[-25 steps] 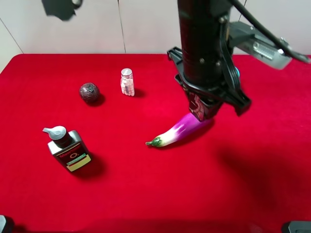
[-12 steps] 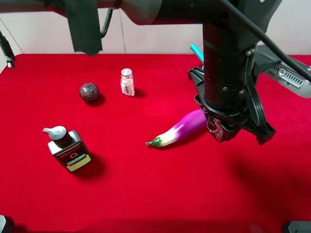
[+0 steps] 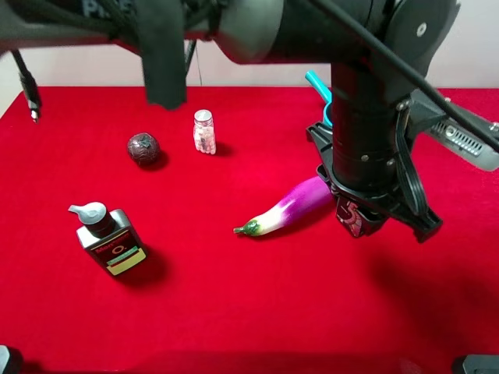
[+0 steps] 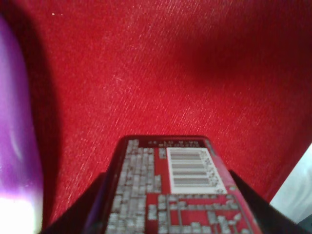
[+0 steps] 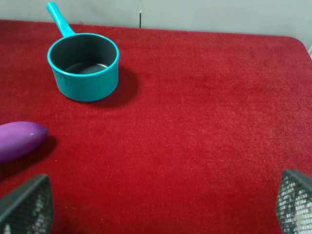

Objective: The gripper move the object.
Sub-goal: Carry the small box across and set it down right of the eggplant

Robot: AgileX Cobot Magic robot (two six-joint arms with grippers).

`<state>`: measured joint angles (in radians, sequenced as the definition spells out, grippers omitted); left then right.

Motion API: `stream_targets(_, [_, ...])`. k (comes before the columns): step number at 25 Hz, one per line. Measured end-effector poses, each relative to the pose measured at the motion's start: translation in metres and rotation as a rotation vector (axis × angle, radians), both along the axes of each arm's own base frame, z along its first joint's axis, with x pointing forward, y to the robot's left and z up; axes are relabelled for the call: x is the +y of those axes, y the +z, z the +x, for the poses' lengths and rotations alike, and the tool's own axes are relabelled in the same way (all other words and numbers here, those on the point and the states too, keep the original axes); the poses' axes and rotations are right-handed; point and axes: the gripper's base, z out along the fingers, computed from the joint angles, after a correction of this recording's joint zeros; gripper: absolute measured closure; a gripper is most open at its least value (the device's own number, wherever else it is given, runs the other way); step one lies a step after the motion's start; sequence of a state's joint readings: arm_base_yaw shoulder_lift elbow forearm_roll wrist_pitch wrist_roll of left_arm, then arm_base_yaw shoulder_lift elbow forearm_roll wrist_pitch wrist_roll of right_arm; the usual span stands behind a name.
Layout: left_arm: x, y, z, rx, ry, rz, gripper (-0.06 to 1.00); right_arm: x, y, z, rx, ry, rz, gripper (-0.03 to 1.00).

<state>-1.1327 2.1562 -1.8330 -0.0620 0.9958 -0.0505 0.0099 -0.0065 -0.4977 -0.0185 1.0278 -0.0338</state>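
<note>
My left gripper keeps hold of the tin for now, while the tin's lower edge hangs above the red cloth in the exterior view. It should lower the tin about 9 cm first, then let go.
The object (image 3: pixel 352 216), a small dark red and black tin with pale print, hangs just above the red cloth, right of the eggplant's thick end. My left gripper (image 3: pixel 355 223), black with a grey bracket, reaches across to the right side and is shut on it. In the left wrist view the tin (image 4: pixel 170 185) shows its barcode and small print, with black fingers (image 4: pixel 80 214) on either side. In the right wrist view my right gripper (image 5: pixel 161 209) stands open over bare cloth, with nothing between its mesh-padded fingertips (image 5: pixel 27 204).
A purple eggplant (image 3: pixel 287 206) lies mid-table, its tip also in the right wrist view (image 5: pixel 19 139). A grey pump bottle (image 3: pixel 109 238), a dark ball (image 3: pixel 143 147) and a small jar (image 3: pixel 203 132) stand on the left. A teal pot (image 5: pixel 84 66) sits at the back.
My left gripper has carried the tin from over the eggplant's thick end to the right and slightly nearer. Over the last half second it came down a little.
</note>
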Motion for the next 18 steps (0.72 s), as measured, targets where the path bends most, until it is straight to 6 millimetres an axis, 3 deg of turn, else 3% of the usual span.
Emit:
stream_targets(7, [-0.008, -0.021, -0.007, 0.006, -0.023, 0.034, 0.50, 0.000, 0.000, 0.000, 0.000, 0.000, 0.000, 0.27])
stream_targets(18, [-0.013, -0.054, 0.003, -0.051, -0.027, 0.083, 0.50, 0.000, 0.000, 0.000, 0.000, 0.000, 0.000, 0.27])
